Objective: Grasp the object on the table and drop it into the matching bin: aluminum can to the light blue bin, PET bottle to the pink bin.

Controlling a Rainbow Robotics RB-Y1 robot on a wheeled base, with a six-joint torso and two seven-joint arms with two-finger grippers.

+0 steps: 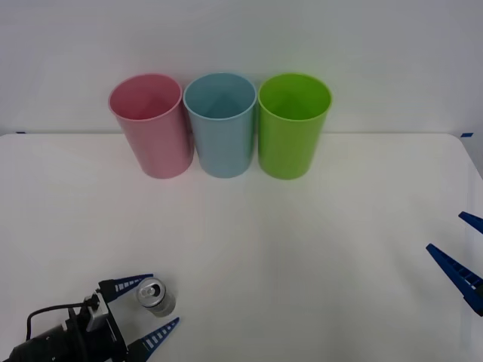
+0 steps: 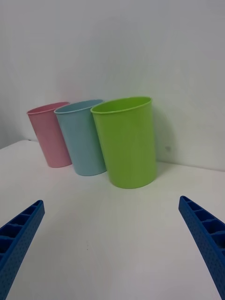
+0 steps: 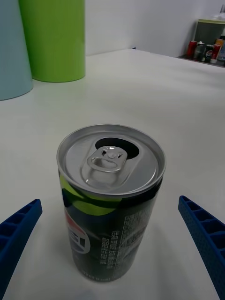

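Observation:
The aluminum can (image 1: 155, 296) has to drop into the light blue bin (image 1: 221, 123), so my left gripper will next grab the can by its printed sides.
A small aluminum can (image 1: 155, 296) with a silver pull-tab top stands upright on the white table (image 1: 302, 241) at the front left. In the left wrist view the can (image 3: 111, 201) has dark printed sides with green and red marks. My left gripper (image 1: 154, 306) is open, one blue finger on each side of the can, with gaps to both. The pink bin (image 1: 151, 125), light blue bin (image 1: 221, 123) and a lime green bin (image 1: 293, 124) stand in a row at the table's back. My right gripper (image 1: 462, 253) hangs open at the right edge, far from the can.
Open tabletop lies between the can and the bins. The right wrist view looks at the green bin (image 2: 126, 140), the light blue bin (image 2: 82, 138) and the pink bin (image 2: 49, 134) from the side. A shelf with several cans (image 3: 206, 49) stands in the room behind.

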